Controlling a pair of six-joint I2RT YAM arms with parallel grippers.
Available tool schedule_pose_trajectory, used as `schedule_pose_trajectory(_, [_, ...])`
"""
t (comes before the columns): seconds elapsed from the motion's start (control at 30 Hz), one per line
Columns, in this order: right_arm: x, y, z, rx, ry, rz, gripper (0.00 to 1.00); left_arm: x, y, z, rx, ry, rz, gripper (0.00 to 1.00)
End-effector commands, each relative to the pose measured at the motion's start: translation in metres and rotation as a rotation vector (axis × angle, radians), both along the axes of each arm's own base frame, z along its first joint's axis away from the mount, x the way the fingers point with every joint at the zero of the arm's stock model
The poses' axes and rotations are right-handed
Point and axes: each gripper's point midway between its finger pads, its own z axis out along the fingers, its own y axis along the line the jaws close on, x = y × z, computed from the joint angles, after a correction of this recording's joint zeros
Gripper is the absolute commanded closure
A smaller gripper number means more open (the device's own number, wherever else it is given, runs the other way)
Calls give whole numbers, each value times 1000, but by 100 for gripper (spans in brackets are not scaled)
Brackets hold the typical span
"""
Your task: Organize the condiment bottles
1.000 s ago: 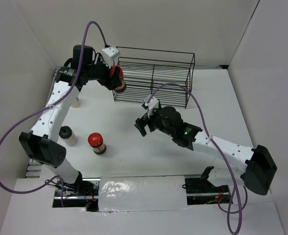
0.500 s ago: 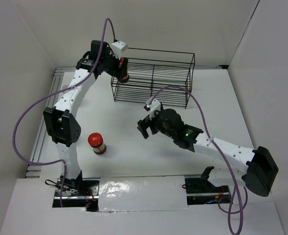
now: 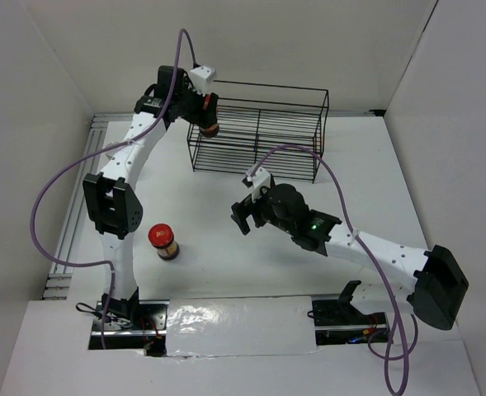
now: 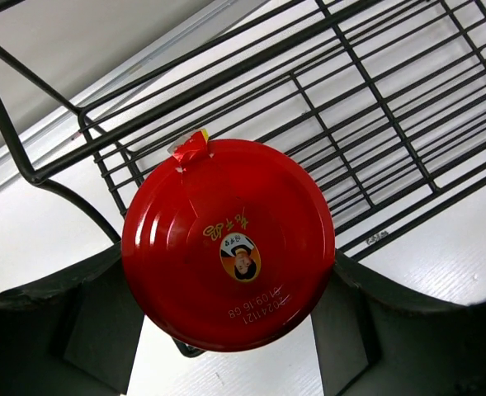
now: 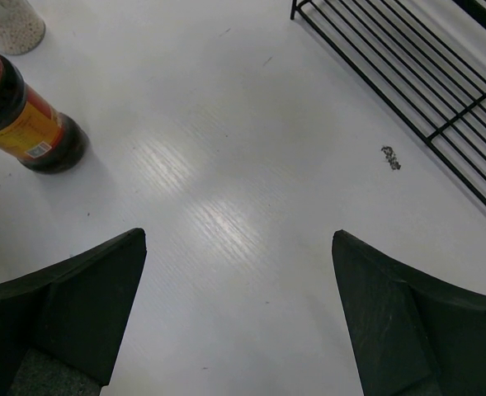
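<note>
The brown jar is upright inside the side wires at the basket's end and would stand there, so it is time for my left gripper to open now.
My left gripper (image 3: 205, 111) is shut on a brown jar with a red lid (image 3: 209, 124) at the left end of the black wire basket (image 3: 309, 157). In the left wrist view the red lid (image 4: 226, 247) fills the space between my gripper's (image 4: 226, 326) fingers, over the basket's (image 4: 376, 91) left corner. A second brown jar with a red lid (image 3: 164, 242) stands on the table, and also shows in the right wrist view (image 5: 20, 115). My right gripper (image 3: 243, 216) is open and empty above the table (image 5: 238, 239). A pale bottle's base (image 5: 11, 21) shows at the top left. The white bottle is hidden.
The left arm's elbow (image 3: 110, 206) hangs over the table's left side and hides what stands there. The basket's front edge (image 5: 465, 109) lies behind my right gripper. White walls close the table on three sides.
My left gripper has shifted and lowered the red-lidded jar at the basket's left end. The left arm now covers the two bottles at the left. The right arm barely moved.
</note>
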Motion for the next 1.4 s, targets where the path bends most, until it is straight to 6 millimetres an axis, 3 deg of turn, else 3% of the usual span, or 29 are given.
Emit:
schedule_pose_trajectory(0.0, [-1, 8, 3, 5, 11, 13, 0, 17, 2, 32, -77, -80, 16, 95])
schedule_pose_trajectory(0.23, [3, 14, 1, -9, 19, 21, 0, 16, 7, 17, -129, -1, 15, 37])
schedule_pose_trajectory(0.3, [3, 15, 1, -9, 17, 25, 0, 16, 4, 18, -125, -7, 5, 27])
schedule_pose_trajectory(0.33, [4, 16, 2, -7, 12, 27, 0, 17, 4, 20, -122, -17, 4, 16])
schedule_pose_trajectory(0.37, [4, 17, 1, -7, 15, 31, 0, 17, 2, 20, -114, -23, 1, 12])
schedule_pose_trajectory(0.4, [4, 18, 2, -6, 15, 34, 0, 18, 4, 21, -107, -31, 6, 2])
schedule_pose_trajectory(0.57, [6, 24, 1, -8, 23, 46, 0, 21, 4, 27, -98, -58, 15, 1])
schedule_pose_trajectory(0.73, [4, 28, 1, -22, 9, 81, 0, 20, 5, 46, -91, -107, 33, 1])
schedule_pose_trajectory(1.0, [0, 37, 2, -26, -9, 131, 0, 12, 19, 111, -43, -298, 91, 1])
schedule_pose_trajectory(1.13, [-12, 48, -3, -31, -23, 219, 2, -9, 19, 141, -69, -329, 77, 1])
schedule_pose_trajectory(1.17, [-15, 51, -5, -50, -46, 257, 5, -15, 18, 147, -81, -332, 71, 1])
schedule_pose_trajectory(1.2, [-21, 55, -8, -62, -54, 299, 28, -21, 18, 152, -90, -333, 63, 1])
schedule_pose_trajectory(1.23, [-31, 64, -13, -64, -48, 376, 44, -34, 18, 164, -101, -345, 53, 1])
schedule_pose_trajectory(1.27, [-33, 70, -13, -61, -63, 412, 53, -43, 17, 169, -113, -346, 41, 1])
schedule_pose_trajectory(1.3, [-37, 76, -11, -57, -75, 449, 59, -49, 20, 173, -114, -351, 40, 1])
schedule_pose_trajectory(1.33, [-41, 82, -12, -50, -74, 471, 58, -69, 23, 184, -123, -366, 16, 5])
schedule_pose_trajectory(1.37, [-41, 90, -14, -35, -78, 493, 57, -76, 31, 187, -126, -372, 17, 11])
